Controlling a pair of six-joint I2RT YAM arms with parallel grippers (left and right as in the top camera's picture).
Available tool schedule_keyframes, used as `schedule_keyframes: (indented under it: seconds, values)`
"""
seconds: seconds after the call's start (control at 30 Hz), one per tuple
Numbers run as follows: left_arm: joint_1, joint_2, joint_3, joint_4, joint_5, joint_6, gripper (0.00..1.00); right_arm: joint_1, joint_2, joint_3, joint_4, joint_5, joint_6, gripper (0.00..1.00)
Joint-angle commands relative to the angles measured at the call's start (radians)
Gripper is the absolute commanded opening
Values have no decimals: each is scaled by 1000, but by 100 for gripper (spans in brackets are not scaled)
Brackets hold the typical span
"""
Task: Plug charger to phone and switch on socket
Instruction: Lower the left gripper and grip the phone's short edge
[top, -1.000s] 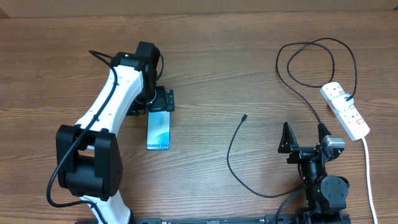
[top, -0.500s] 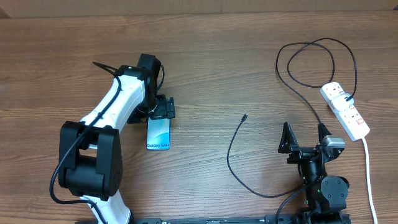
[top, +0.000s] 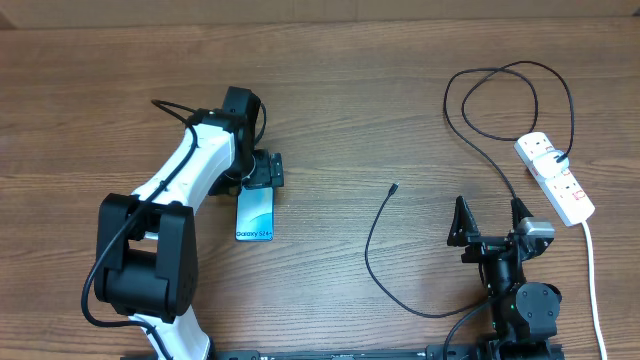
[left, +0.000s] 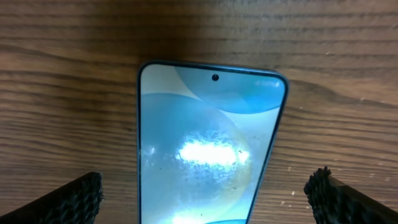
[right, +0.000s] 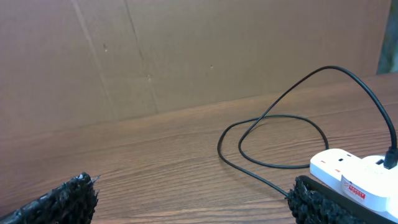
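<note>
I should next use my left gripper to grab the phone by its long side edges toward the phone's far end. Its near end then stays free, so the charger can be plugged in.
The phone lies flat on the table left of centre, its light blue screen up. In the left wrist view the phone fills the middle. My left gripper hangs open over the phone's far end. Its fingers stand on either side of the phone, apart from its edges. The charger's plug tip lies free at mid-table, and its black cable curves toward my right arm. The cable loops at the far right to the socket, which is also in the right wrist view. My right gripper stands open and empty.
A thick white cord runs from the socket toward the table's front right edge. The charger's loops lie beyond the socket. A brown cardboard wall stands behind the table.
My left arm has lowered its open gripper toward the phone's far end. The right arm, cable and socket have not moved.
</note>
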Motion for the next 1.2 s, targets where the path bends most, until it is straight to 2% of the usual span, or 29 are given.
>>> schedule_keyframes:
  seconds: [0.0,0.2,0.43,0.77,1.17]
  values:
    - [-12,3,-55,33,-26,-39,100,3,-8,-10,5,-1,-5,100]
    - [-12,3,-137,97,3,-52,100,3,-8,-10,5,-1,-5,100]
    - [-12,3,-196,153,55,93,100,3,-8,-10,5,-1,-5,100]
    - [-12,3,-244,149,63,96,100,3,-8,-10,5,-1,-5,100]
    - [-12,3,-246,111,63,103,79,3,-8,-10,5,-1,-5,100]
